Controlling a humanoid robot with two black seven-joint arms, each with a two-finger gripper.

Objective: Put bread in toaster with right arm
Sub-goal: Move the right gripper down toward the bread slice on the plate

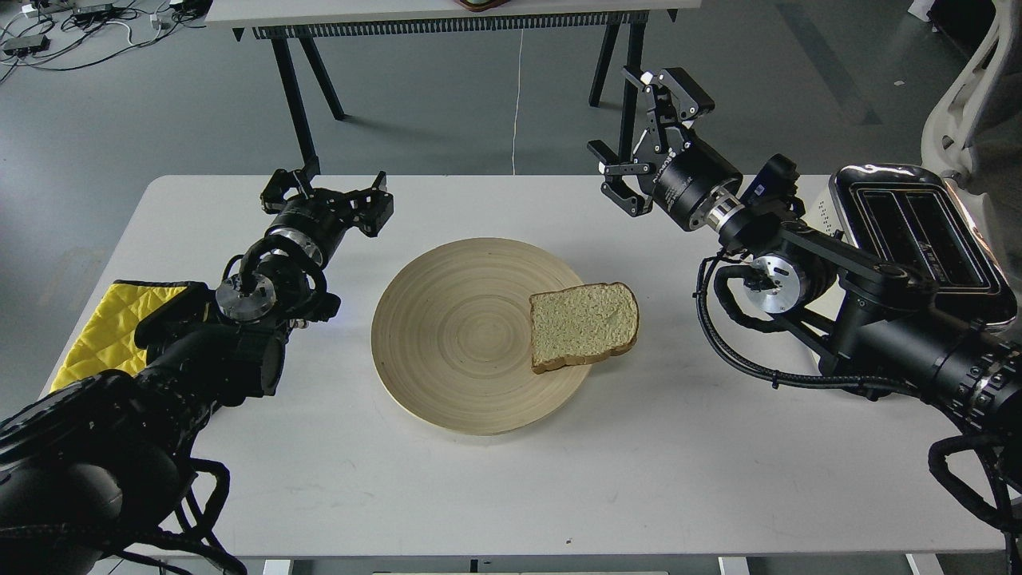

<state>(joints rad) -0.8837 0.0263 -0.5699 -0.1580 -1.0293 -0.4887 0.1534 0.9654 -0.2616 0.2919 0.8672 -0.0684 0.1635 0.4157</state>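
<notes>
The robot's right gripper will next grab the bread's crust edge that sticks out past the plate's rim, to put the bread [584, 325] in the toaster [918, 235].
One slice of pale tan bread [584, 325] with a brown crust lies flat on the right side of a round wooden plate [447, 335]. The cream-white toaster [918, 235] with two dark empty slots stands at the table's right edge, partly hidden by my right arm. My right gripper [627, 132] is open and empty, raised above the table's far edge, beyond and slightly right of the bread. My left gripper [326, 192] is open and empty, low over the table, left of the plate.
A yellow quilted cloth [104, 323] lies at the table's left edge under my left arm. A second table on black legs [299, 96] stands beyond the far edge. A white cord [517, 96] hangs down behind. A white chair [970, 88] is at far right.
</notes>
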